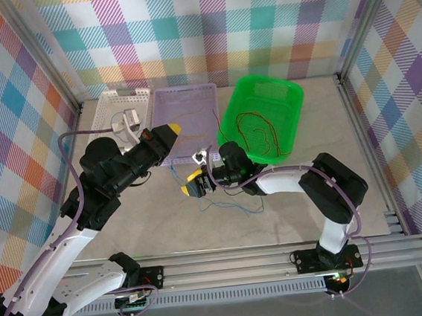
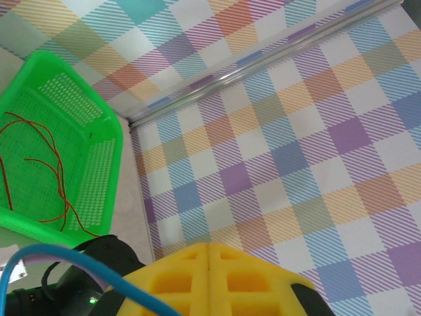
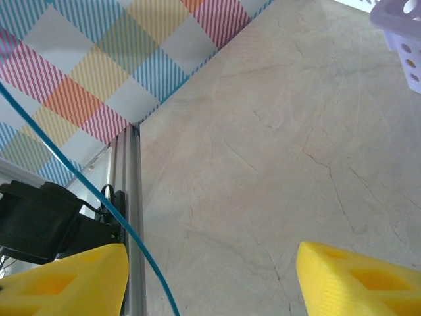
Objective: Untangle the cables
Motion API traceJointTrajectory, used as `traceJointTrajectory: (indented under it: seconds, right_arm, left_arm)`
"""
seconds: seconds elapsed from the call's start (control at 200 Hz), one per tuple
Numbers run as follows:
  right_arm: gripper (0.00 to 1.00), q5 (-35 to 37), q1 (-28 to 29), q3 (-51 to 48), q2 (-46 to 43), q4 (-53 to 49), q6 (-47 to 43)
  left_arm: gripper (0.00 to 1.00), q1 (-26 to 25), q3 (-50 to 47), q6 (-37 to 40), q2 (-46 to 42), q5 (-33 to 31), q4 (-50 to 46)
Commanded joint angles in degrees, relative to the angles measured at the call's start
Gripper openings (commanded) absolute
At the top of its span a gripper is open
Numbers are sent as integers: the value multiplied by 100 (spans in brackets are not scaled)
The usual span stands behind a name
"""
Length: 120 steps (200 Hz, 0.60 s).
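Note:
The blue cable should be grabbed at its slanting part (image 3: 125,226) by my right gripper. My left gripper is already holding another blue cable.
Red and orange cables (image 1: 257,135) lie coiled in the green basket (image 1: 289,94); the left wrist view shows them too (image 2: 58,172). A thin blue cable (image 1: 239,202) trails on the table beside my right gripper (image 1: 193,183). That gripper is open and low over the table, with the blue cable (image 3: 99,191) running slantwise past its left finger (image 3: 66,280) and nothing pinched. My left gripper (image 1: 171,130) hovers over the near edge of the purple basket (image 1: 197,92), its yellow fingers (image 2: 191,276) pressed shut with another blue cable held behind the tips. This other blue cable (image 2: 72,262) crosses close in front of the left gripper's base.
A white basket (image 1: 116,100), partly hidden by my left arm's wrist camera, stands at the back left, next to the purple one. The aluminium frame rails run along the table's edges (image 1: 361,121). Checked walls close in three sides. Bare marbled tabletop (image 3: 276,151) lies under the right gripper.

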Motion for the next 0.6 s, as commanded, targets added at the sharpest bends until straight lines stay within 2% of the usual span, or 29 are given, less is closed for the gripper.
traceJointTrajectory:
  seconds: [0.0, 0.13, 0.265, 0.355, 0.465, 0.595]
  right_arm:
    - [66, -222, 83, 111, 139, 718, 83]
    - [55, -318, 99, 95, 313, 837, 213]
    - [20, -328, 101, 35, 354, 709, 254]
    - [0, -92, 77, 131, 248, -201, 49]
    - [0, 377, -48, 57, 70, -891, -123]
    - [0, 530, -462, -428, -103, -752, 175]
  left_arm:
    - [0, 43, 128, -16, -122, 108, 102]
    - [0, 43, 114, 2, -136, 82, 82]
    - [0, 43, 172, 93, -168, 14, -1]
    - [0, 50, 350, 310, -233, -134, -301]
    - [0, 56, 763, 780, -348, -415, -957]
    - [0, 57, 1507, 1478, -407, -810, -1737]
